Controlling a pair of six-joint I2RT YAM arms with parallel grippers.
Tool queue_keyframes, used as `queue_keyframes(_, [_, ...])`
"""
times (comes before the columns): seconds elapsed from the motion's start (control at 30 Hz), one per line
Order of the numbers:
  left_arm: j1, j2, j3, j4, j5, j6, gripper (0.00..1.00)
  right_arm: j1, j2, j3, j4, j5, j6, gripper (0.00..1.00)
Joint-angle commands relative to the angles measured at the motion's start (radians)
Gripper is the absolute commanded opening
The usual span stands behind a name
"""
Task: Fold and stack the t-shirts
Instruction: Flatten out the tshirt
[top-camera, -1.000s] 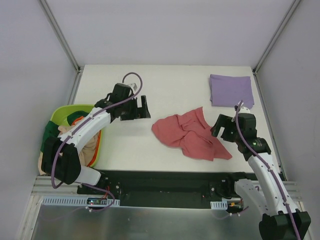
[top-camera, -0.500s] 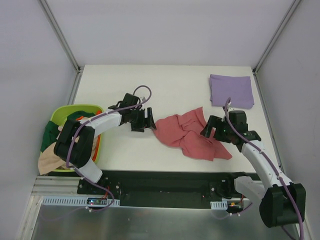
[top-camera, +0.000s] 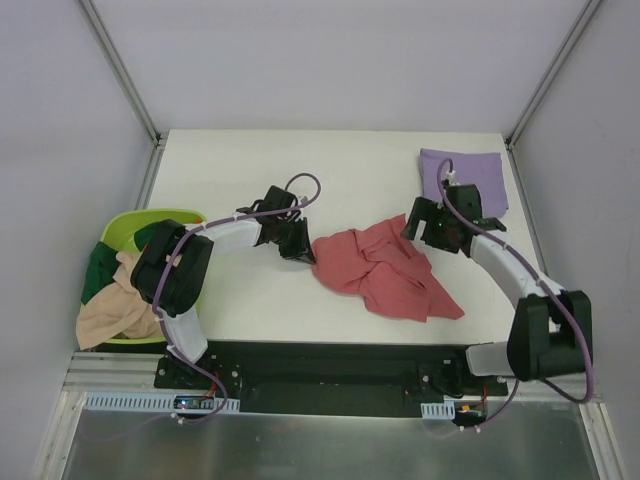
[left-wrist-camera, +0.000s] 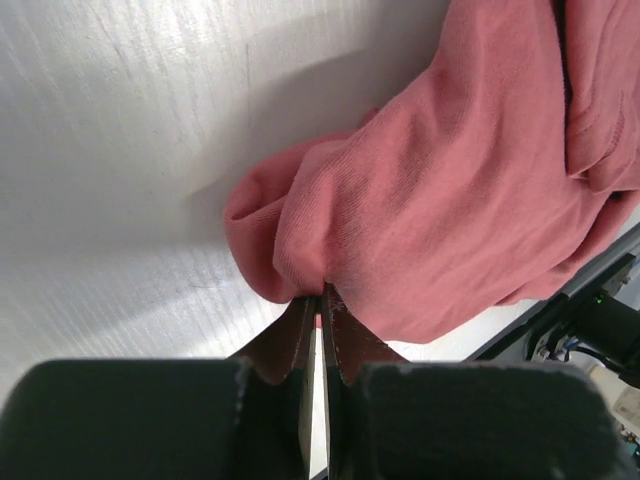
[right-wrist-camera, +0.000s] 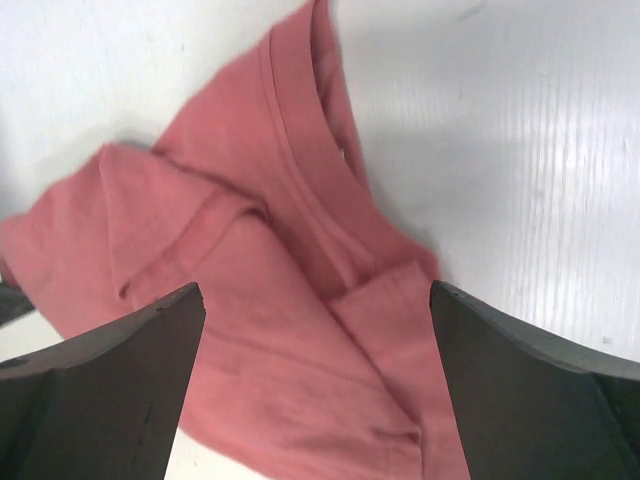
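Observation:
The right gripper grabs the crumpled pink t-shirt (top-camera: 385, 270) by its far corner (top-camera: 401, 221) next, opposite my left gripper's pinch, to spread the t-shirt for folding.
A crumpled pink t-shirt (top-camera: 385, 270) lies mid-table. My left gripper (top-camera: 305, 250) sits at its left edge, jaws shut on a fold of the pink t-shirt (left-wrist-camera: 450, 200); in the left wrist view the left gripper (left-wrist-camera: 320, 300) pinches the cloth right at its tips. My right gripper (top-camera: 415, 222) hovers open over the shirt's far right corner. The right wrist view shows the pink t-shirt (right-wrist-camera: 270, 330) with a straight stitched hem below the wide-apart fingers of the right gripper (right-wrist-camera: 315, 290), nothing between them. A folded purple t-shirt (top-camera: 462, 180) lies at the back right.
A green basket (top-camera: 125, 228) stands at the table's left edge, holding beige cloth (top-camera: 110, 310) and green cloth (top-camera: 100, 265). A black rail runs along the near table edge. Grey walls enclose the table on three sides.
My left gripper moved right to the pink shirt's left edge and shut on it. My right gripper moved away from the near edge to the shirt's far right corner, staying open.

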Motion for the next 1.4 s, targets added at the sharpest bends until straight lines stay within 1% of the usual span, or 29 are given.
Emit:
queue_keyframes(0.0, [-0.002,-0.039,0.003,0.011,-0.036,0.018,0.00,0.024,0.166,0.163,0.036,0.043,-0.004,0.97])
queue_keyframes(0.1, [-0.002,-0.040,0.000,0.011,-0.025,0.020,0.00,0.054,0.308,0.297,0.011,0.088,-0.016,0.97])
queue_keyframes(0.13, [-0.002,-0.037,0.003,0.011,-0.021,0.018,0.00,0.062,0.351,0.346,-0.008,0.103,-0.022,0.99])
queue_keyframes(0.2, [-0.002,-0.033,0.001,0.009,-0.010,0.015,0.00,0.073,0.443,0.441,-0.068,0.150,-0.012,0.91])
queue_keyframes(0.23, [-0.002,-0.034,0.001,0.011,-0.012,0.013,0.00,0.074,0.483,0.478,-0.089,0.161,-0.010,0.90])
queue_keyframes(0.33, [-0.002,-0.043,-0.006,0.011,-0.028,0.015,0.00,0.088,0.573,0.530,-0.118,0.224,0.008,0.89])
queue_keyframes(0.43, [-0.002,-0.051,-0.006,0.011,-0.039,0.023,0.00,0.100,0.625,0.552,-0.132,0.211,0.016,0.87])
queue_keyframes(0.5, [-0.002,-0.051,-0.002,0.012,-0.042,0.026,0.00,0.111,0.643,0.555,-0.132,0.207,0.011,0.83])
queue_keyframes(0.53, [-0.002,-0.049,0.001,0.011,-0.042,0.026,0.00,0.116,0.649,0.557,-0.131,0.207,0.010,0.78])
queue_keyframes(0.63, [-0.002,-0.042,0.015,0.011,-0.050,0.032,0.00,0.120,0.669,0.561,-0.111,0.189,0.004,0.58])
queue_keyframes(0.67, [-0.002,-0.040,0.020,0.011,-0.058,0.036,0.00,0.122,0.677,0.570,-0.111,0.187,0.004,0.52])
queue_keyframes(0.7, [-0.002,-0.040,0.026,0.011,-0.059,0.046,0.00,0.120,0.686,0.581,-0.114,0.189,0.002,0.40])
queue_keyframes(0.73, [-0.002,-0.042,0.037,0.005,-0.076,0.052,0.00,0.120,0.691,0.589,-0.117,0.197,-0.001,0.25])
queue_keyframes(0.77, [-0.002,-0.046,0.050,-0.013,-0.096,0.059,0.00,0.122,0.689,0.595,-0.120,0.201,-0.003,0.17])
queue_keyframes(0.8, [-0.001,-0.051,0.069,-0.029,-0.110,0.075,0.00,0.123,0.679,0.599,-0.122,0.200,-0.012,0.08])
queue_keyframes(0.87, [-0.001,-0.078,0.109,-0.066,-0.162,0.111,0.00,0.125,0.625,0.596,-0.109,0.219,-0.035,0.01])
queue_keyframes(0.93, [-0.001,-0.120,0.156,-0.093,-0.214,0.153,0.00,0.133,0.536,0.592,-0.096,0.253,-0.074,0.01])
queue_keyframes(1.03, [-0.001,-0.218,0.198,-0.106,-0.304,0.214,0.00,0.139,0.343,0.583,-0.079,0.273,-0.154,0.01])
queue_keyframes(1.1, [-0.001,-0.288,0.219,-0.106,-0.317,0.254,0.00,0.140,0.237,0.590,-0.095,0.261,-0.191,0.01])
queue_keyframes(1.23, [-0.002,-0.454,0.245,-0.106,-0.337,0.320,0.00,0.140,0.020,0.598,-0.103,0.160,-0.237,0.01])
queue_keyframes(1.37, [-0.002,-0.629,0.274,-0.107,-0.351,0.380,0.00,0.146,-0.166,0.630,-0.095,0.042,-0.243,0.01])
